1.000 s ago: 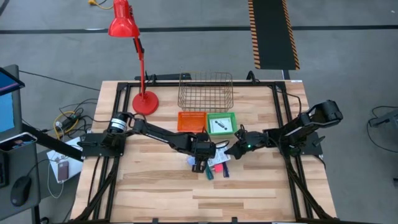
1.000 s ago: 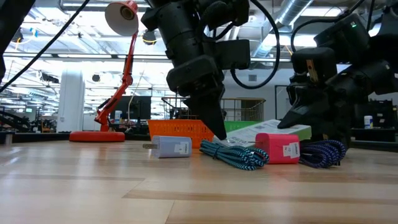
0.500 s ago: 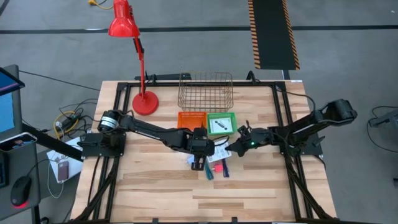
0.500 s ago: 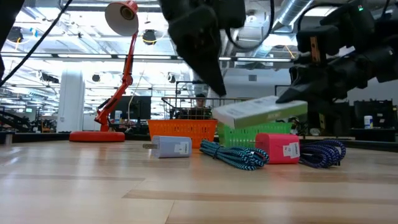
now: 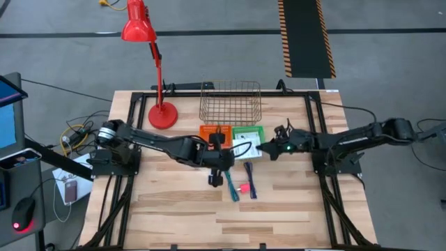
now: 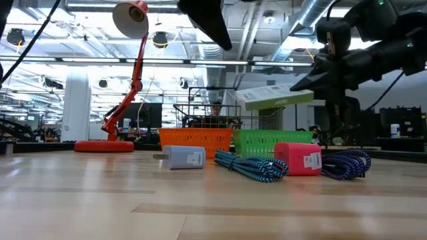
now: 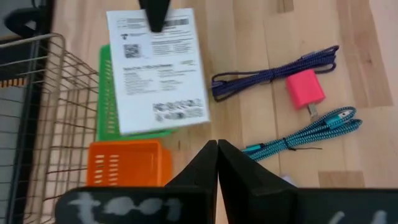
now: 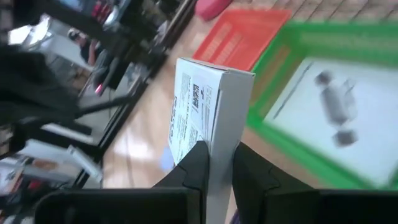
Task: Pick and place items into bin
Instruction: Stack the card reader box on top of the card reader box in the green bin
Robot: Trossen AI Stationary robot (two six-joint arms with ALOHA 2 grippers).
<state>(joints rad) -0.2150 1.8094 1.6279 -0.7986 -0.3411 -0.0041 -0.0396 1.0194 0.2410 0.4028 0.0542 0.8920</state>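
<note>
My right gripper holds the white card pack [image 8: 202, 118] at the green bin's near rim, so it should move the pack farther over the bin before letting go.
My right gripper [image 8: 217, 163] is shut on the white printed card pack [image 6: 273, 98], which hangs in the air over the green bin [image 5: 248, 132]. My left gripper [image 7: 217, 163] is shut and touches nothing. It is raised above the table next to the orange bin [image 7: 127, 165], nearly out of the top of the low view. On the wood lie a teal braided cord [image 6: 252, 165], a purple-blue cord [image 6: 345, 163], a pink block [image 6: 300, 159] and a pale blue lump [image 6: 183, 157]. A white box with a device pictured on it lies in the green bin. My right gripper pinches the card pack between its two fingers [image 8: 193, 165], one on the printed face and one on the opposite face, near one short end [image 8: 214, 134]. It comes about level from the table's right. The pack is lifted clear, nearly flat and slightly tilted.
A wire basket [image 5: 231, 103] stands behind the two small bins at the far edge. A red desk lamp [image 5: 162, 115] stands on the far left of the table. The near half of the table [image 5: 223, 223] is bare wood.
My right gripper has lifted the card pack off the table, from among the cords, and carried it up and toward the far edge, over the green bin. My left gripper has risen from the table near the pack and drawn back a little toward the orange bin.
</note>
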